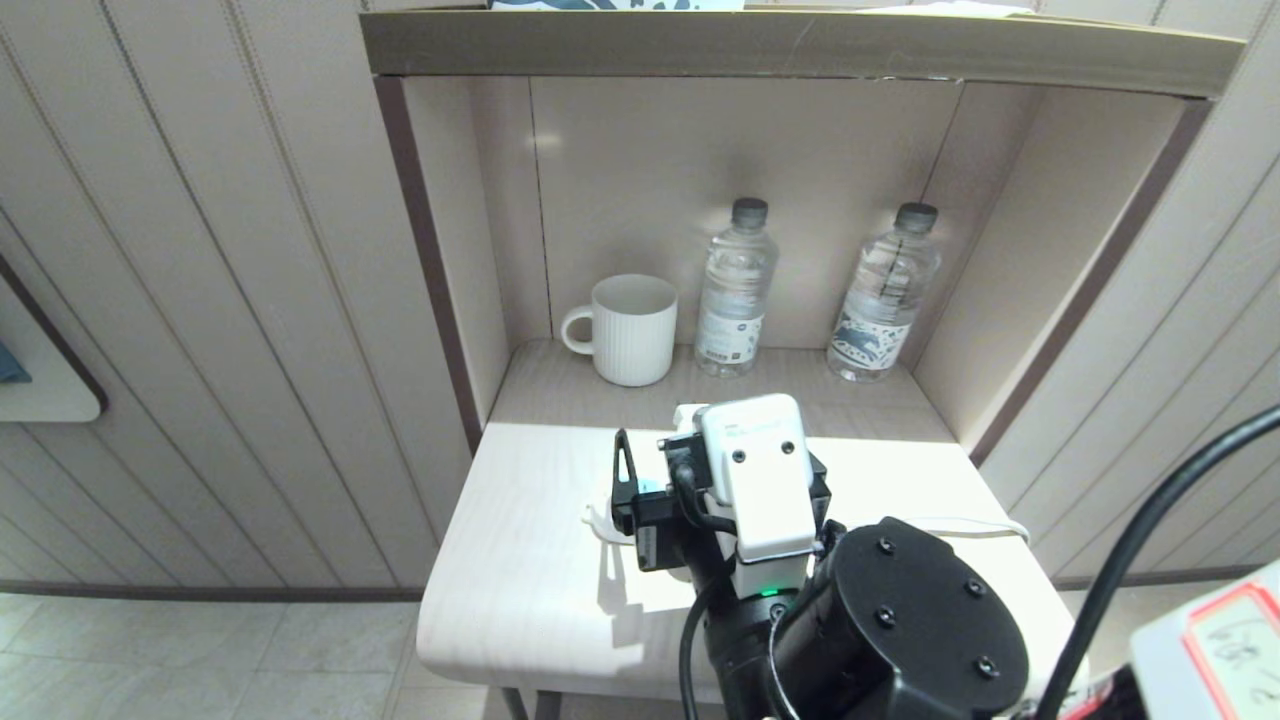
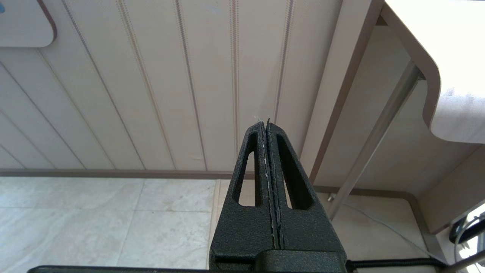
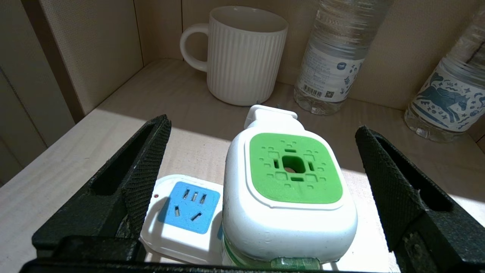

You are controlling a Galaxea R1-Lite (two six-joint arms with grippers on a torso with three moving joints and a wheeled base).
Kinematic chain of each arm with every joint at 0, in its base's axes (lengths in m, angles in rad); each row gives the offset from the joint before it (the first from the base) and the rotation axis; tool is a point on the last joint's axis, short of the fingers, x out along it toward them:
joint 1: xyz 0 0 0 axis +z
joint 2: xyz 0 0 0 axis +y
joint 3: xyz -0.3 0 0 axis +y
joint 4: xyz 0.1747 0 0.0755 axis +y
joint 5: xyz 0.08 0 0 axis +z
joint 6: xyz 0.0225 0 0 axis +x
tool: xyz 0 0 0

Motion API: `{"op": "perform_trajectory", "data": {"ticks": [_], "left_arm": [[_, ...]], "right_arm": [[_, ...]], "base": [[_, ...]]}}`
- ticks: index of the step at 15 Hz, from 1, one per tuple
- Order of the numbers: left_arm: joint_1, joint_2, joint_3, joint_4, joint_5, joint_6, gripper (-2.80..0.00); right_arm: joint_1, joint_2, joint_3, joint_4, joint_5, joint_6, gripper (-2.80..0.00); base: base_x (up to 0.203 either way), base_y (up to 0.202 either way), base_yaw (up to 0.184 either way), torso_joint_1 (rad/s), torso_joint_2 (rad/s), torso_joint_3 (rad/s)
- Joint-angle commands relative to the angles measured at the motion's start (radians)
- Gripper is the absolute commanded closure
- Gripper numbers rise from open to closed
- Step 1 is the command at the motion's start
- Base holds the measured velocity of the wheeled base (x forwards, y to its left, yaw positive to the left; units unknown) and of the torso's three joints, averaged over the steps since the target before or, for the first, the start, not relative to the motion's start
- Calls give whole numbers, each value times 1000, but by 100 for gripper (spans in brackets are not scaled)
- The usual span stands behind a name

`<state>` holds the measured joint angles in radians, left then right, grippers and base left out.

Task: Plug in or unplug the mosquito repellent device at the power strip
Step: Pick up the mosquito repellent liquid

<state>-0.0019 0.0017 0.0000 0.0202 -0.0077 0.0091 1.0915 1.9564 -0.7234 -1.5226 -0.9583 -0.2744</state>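
Next, my right gripper takes hold of the mosquito repellent device by its white body [image 3: 288, 227]. Then it will lift the device and carry it away from the white power strip [image 3: 182, 212].
The mosquito repellent device [image 3: 291, 170], a white body with a green top, stands on the table in front of the white power strip [image 3: 182, 212], close to a free light-blue socket; its prongs are hidden. My right gripper [image 3: 262, 127] is open, one finger on each side of the device, neither touching it. In the head view the right gripper [image 1: 700, 470] is low over the small table [image 1: 520, 560], and its wrist covers most of the device and the power strip [image 1: 600, 520]. My left gripper [image 2: 265, 123] is shut and empty, parked low beside the table, facing the wall and floor.
Behind the strip, in the shelf recess, stand a white ribbed mug [image 1: 632, 330] and two clear water bottles [image 1: 737, 290] [image 1: 885, 295]. The strip's thin white cord [image 1: 960, 525] runs off to the right. Panelled walls close in both sides of the recess.
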Motion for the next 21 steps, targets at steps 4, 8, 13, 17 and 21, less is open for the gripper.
{"op": "perform_trajectory", "data": {"ticks": [4,8,13,17,21], "left_arm": [[0,0,0,0,0,0,0],[0,1,0,0,0,0,0],[0,0,0,0,0,0,0],[0,0,0,0,0,0,0],[0,1,0,0,0,0,0]], "right_arm": [[-4,-5,2,-47,-7,1,-280],[-5,-7,5,-47,-8,23,-280],[-7,4,12,-47,-11,35,-280],[-8,4,12,-47,-10,38,-280],[-9,5,12,-47,-10,38,-280]], "base": [[0,0,0,0,0,0],[0,0,0,0,0,0],[0,0,0,0,0,0],[0,0,0,0,0,0],[0,0,0,0,0,0]]}}
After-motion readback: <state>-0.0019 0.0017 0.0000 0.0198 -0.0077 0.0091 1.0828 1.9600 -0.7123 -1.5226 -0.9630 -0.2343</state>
